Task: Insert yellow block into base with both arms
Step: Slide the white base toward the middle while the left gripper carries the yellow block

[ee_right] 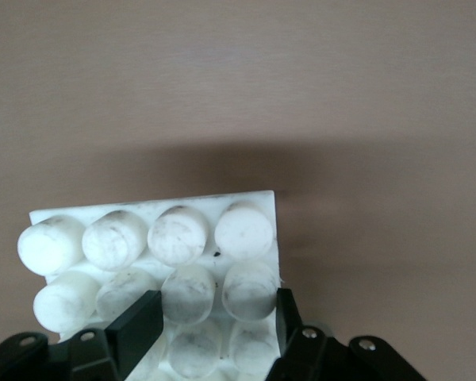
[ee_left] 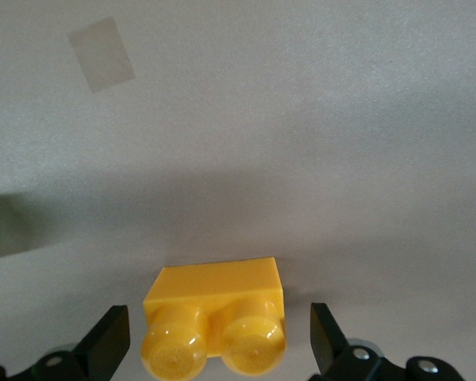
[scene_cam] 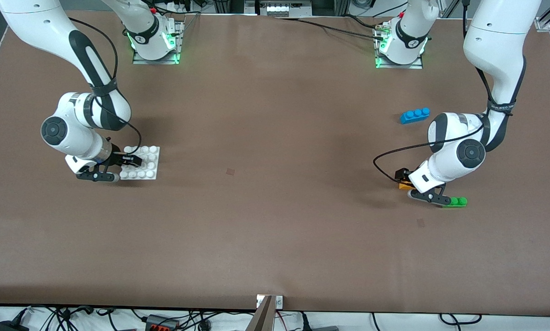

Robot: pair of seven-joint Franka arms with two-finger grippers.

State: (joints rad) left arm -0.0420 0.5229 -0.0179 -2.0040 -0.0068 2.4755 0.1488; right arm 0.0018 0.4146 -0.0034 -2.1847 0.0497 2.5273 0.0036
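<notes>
I will next use my left gripper to grab the yellow block (scene_cam: 404, 185) by the short ends beside its two studs, so that I can insert it into the white base.
The yellow block (scene_cam: 404, 185) lies on the table toward the left arm's end; in the left wrist view the yellow block (ee_left: 214, 313) shows its two studs. My left gripper (scene_cam: 413, 186) is down around it, open (ee_left: 220, 343), with a gap between the block and each finger. The white base (scene_cam: 149, 161) lies flat toward the right arm's end. My right gripper (scene_cam: 120, 168) is shut on the base (ee_right: 151, 207). One finger (ee_right: 139, 329) sits among the studs. The other (ee_right: 286, 321) is against the plate's side edge.
A green two-stud brick (scene_cam: 456, 201) lies just beside the left gripper, nearer the front camera. A blue three-stud brick (scene_cam: 415, 115) lies farther back at the same end. Small tape patches (scene_cam: 230, 171) mark the brown table.
</notes>
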